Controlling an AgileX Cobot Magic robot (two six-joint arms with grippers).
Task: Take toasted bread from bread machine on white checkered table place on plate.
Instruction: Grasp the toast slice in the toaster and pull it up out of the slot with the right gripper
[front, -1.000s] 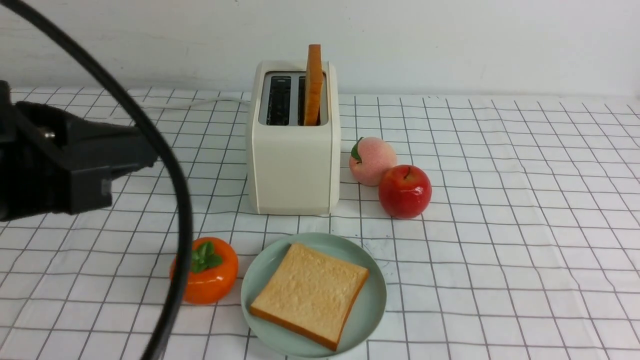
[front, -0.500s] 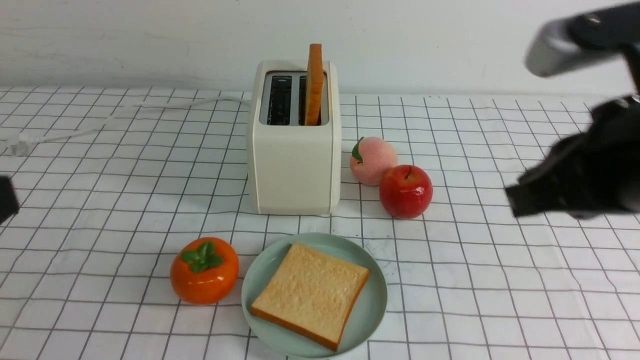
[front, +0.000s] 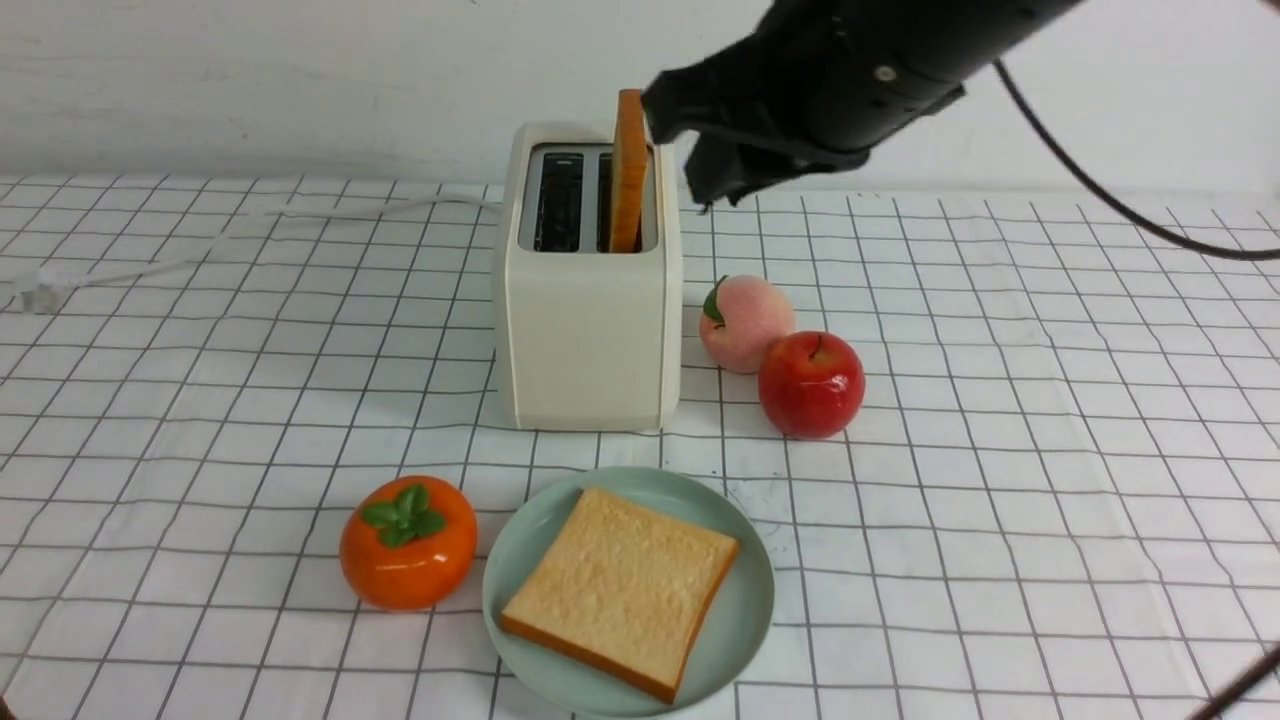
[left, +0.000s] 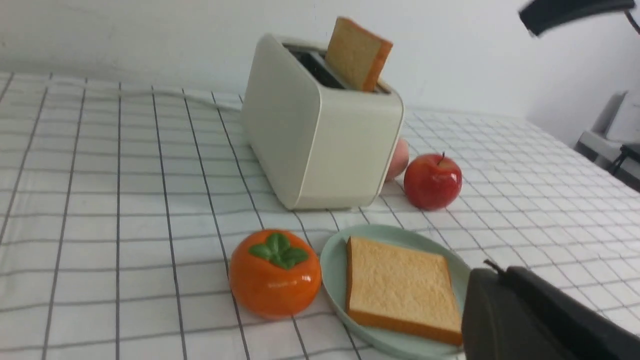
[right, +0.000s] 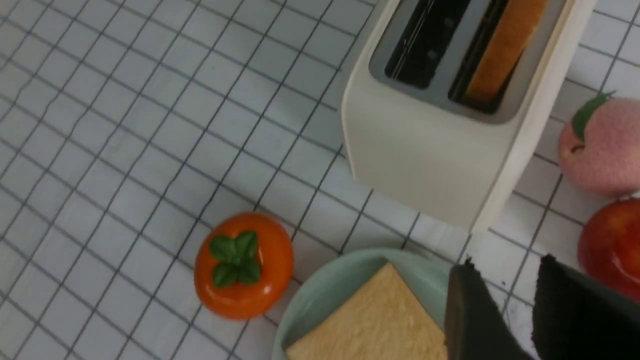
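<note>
I will next grab the upright slice with my right gripper by its top portion sticking out of the slot to move it onto the plate.
The cream bread machine stands on the white checkered table. One toasted bread slice stands upright in its right slot; the left slot is empty. The other slice lies flat on the mint-green plate in front of it. My right gripper is open and empty, in the air just right of the upright slice, apart from it. Its two fingers show in the right wrist view. My left gripper is shut and empty, and out of the front view.
An orange persimmon sits left of the plate. A peach and a red apple sit right of the bread machine. A white cord runs left from behind it. A white wall is at the back.
My left arm has drawn back out of the front view to the left. My right arm has come in from the right and moved up and left to the bread machine's top.
</note>
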